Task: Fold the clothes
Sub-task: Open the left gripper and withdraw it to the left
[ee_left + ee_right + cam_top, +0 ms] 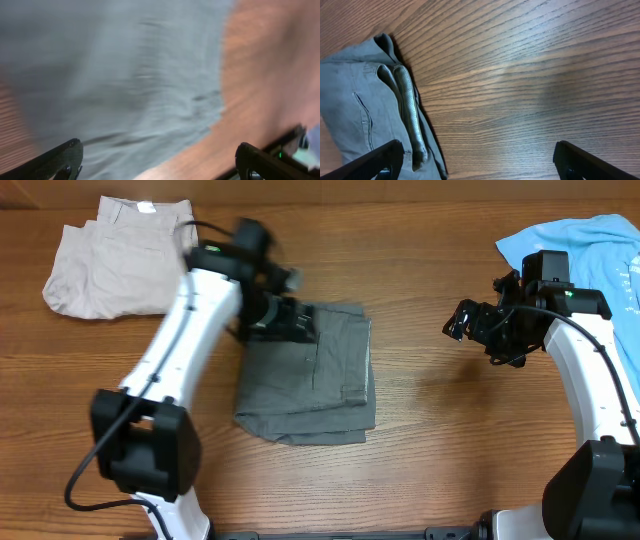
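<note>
My left gripper grabs the grey shorts by their edge facing the beige khaki shorts [25, 113] next, to lay them on top still folded.
The grey shorts [315, 380] lie folded into a rough rectangle in the middle of the table. My left gripper [290, 320] is over their far left corner, open and empty; its wrist view is blurred and shows grey cloth [125, 75] under the spread fingers [160, 160]. My right gripper [468, 320] is open and empty above bare wood to the right of the shorts. Its wrist view shows the shorts' folded edge and pocket seam [365, 100] at the left, between and beyond the fingers [477, 160].
Beige khaki shorts [115, 255] lie folded at the far left. A light-blue T-shirt [590, 245] lies at the far right, partly under my right arm. The wooden table [440, 420] spreads between them.
</note>
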`<state>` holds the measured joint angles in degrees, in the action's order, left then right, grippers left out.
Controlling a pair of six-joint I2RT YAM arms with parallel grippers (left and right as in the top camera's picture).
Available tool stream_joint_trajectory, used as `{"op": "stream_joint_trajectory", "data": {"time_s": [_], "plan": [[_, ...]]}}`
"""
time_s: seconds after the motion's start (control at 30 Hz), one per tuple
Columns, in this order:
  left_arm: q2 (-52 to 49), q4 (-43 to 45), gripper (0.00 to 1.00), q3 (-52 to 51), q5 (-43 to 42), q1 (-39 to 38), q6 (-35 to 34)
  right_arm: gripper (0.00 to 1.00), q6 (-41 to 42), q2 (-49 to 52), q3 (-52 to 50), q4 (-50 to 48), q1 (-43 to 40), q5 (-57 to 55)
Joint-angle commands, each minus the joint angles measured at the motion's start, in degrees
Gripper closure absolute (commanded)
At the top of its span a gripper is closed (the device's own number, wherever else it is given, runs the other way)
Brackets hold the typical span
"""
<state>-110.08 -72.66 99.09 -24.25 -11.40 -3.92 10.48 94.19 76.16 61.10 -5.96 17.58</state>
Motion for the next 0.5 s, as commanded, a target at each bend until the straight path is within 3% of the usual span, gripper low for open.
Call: {"op": "stream_joint_trajectory", "data": {"time_s": [0.0,0.3,0.47], "plan": [[0.59,-0.13,0.00,-1.18,-1.33,6.73,4.20,0.00,-0.02,-0.22,0.09,-0.20,-0.17,-0.17],[0.44,8.33,0.00,-13.35,-16.33,18.88,13.81,0.00,-0.02,-0.22,0.07,-0.20,-0.17,-0.17],[-0.72,12.35,0.00,-18.53,-16.70,22.64,14.23,0.00,-0.04,-0.22,0.07,-0.20,-0.17,-0.17]]}}
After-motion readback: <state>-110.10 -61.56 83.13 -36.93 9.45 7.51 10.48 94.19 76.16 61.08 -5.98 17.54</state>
